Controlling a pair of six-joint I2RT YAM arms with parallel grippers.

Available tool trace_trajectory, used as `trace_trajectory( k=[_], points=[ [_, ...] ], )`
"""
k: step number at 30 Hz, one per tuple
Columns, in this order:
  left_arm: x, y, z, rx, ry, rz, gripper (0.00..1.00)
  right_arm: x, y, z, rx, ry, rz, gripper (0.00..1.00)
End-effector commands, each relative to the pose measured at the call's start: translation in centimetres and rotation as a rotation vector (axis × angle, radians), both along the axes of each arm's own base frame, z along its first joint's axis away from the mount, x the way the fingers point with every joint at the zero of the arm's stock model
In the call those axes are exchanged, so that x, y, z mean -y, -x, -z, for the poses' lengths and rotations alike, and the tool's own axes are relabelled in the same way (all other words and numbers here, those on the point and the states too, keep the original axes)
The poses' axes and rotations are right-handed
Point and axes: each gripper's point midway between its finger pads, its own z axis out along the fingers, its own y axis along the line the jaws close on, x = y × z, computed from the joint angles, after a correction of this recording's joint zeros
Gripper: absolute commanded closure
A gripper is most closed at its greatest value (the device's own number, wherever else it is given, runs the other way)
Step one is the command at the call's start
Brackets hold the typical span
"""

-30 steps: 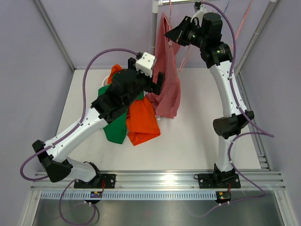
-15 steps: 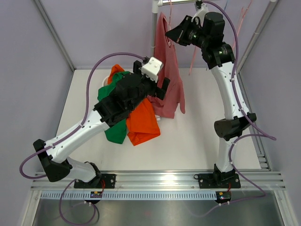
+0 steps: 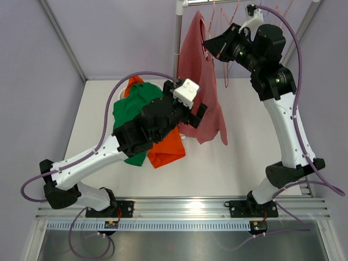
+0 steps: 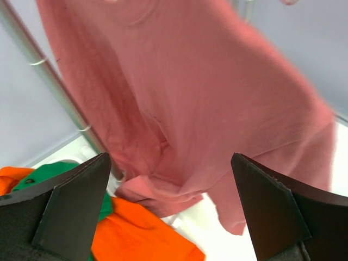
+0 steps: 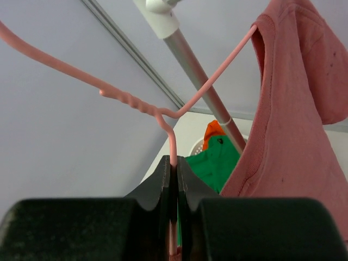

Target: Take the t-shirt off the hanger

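The pink t-shirt is still on the hanger. My left gripper should next grab its lower near edge [image 4: 183,169], clear of the wire, to pull the t-shirt off.
A pink t-shirt [image 3: 200,81] hangs from a pink wire hanger [image 5: 173,117] high at the back, its hem near the table. It fills the left wrist view [image 4: 206,92] and shows at the right of the right wrist view [image 5: 296,125]. My right gripper [image 3: 209,43] is shut on the hanger's wire, holding it up in the air. My left gripper [image 3: 191,111] is open and empty, just in front of the shirt's lower part, not touching it.
A green shirt [image 3: 133,109] and an orange shirt [image 3: 163,144] lie piled on the table under my left arm. A metal rack pole [image 3: 178,38] stands behind the pink shirt. Other pink hangers [image 3: 231,11] hang on the top rail.
My right gripper has carried the hanger and shirt to the right and nearer. The shirt has swung and spread wider. My left gripper has moved right and nearer, following the shirt's hem.
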Motion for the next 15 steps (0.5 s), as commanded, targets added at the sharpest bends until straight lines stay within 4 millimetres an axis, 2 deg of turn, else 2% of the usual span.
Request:
trace_trajectory(
  k=[1, 2, 3, 4, 5, 6, 7, 9, 15],
  points=[
    [-1.2, 3.1, -4.8, 0.067, 0.102, -0.028, 0.01, 1.3, 2.9, -3.0, 0.106, -0.05, 0.09, 1.0],
    [-1.1, 3.8, -4.8, 0.065, 0.107, -0.028, 0.01, 2.0, 4.6, -3.9, 0.128, -0.063, 0.104, 1.0],
    [-0.7, 4.9, -4.4, 0.053, 0.109, -0.028, 0.01, 1.9, 4.7, -2.7, 0.101, -0.051, 0.119, 1.0],
    [-1.0, 5.6, -4.7, 0.05, 0.126, -0.029, 0.01, 2.3, 6.0, -3.2, 0.109, -0.064, 0.139, 1.0],
    [-0.4, 6.9, -4.1, 0.029, 0.138, -0.007, 0.01, 2.4, 6.5, -2.9, 0.101, -0.065, 0.143, 1.0],
    [-0.9, 7.5, -4.2, 0.023, 0.156, -0.013, 0.01, 2.4, 6.3, -1.7, 0.072, -0.06, 0.161, 1.0],
    [-0.9, 8.0, -4.0, 0.014, 0.165, -0.01, 0.01, 2.5, 7.3, -2.0, 0.08, -0.067, 0.157, 1.0],
    [-0.5, 9.4, -3.5, -0.002, 0.17, 0.009, 0.01, 2.7, 7.2, -1.0, 0.056, -0.061, 0.187, 1.0],
    [0.9, 13.6, -3.1, 0.005, 0.139, 0.058, 0.01, 1.9, 7.7, -0.6, 0.036, -0.076, 0.179, 1.0]
  ],
)
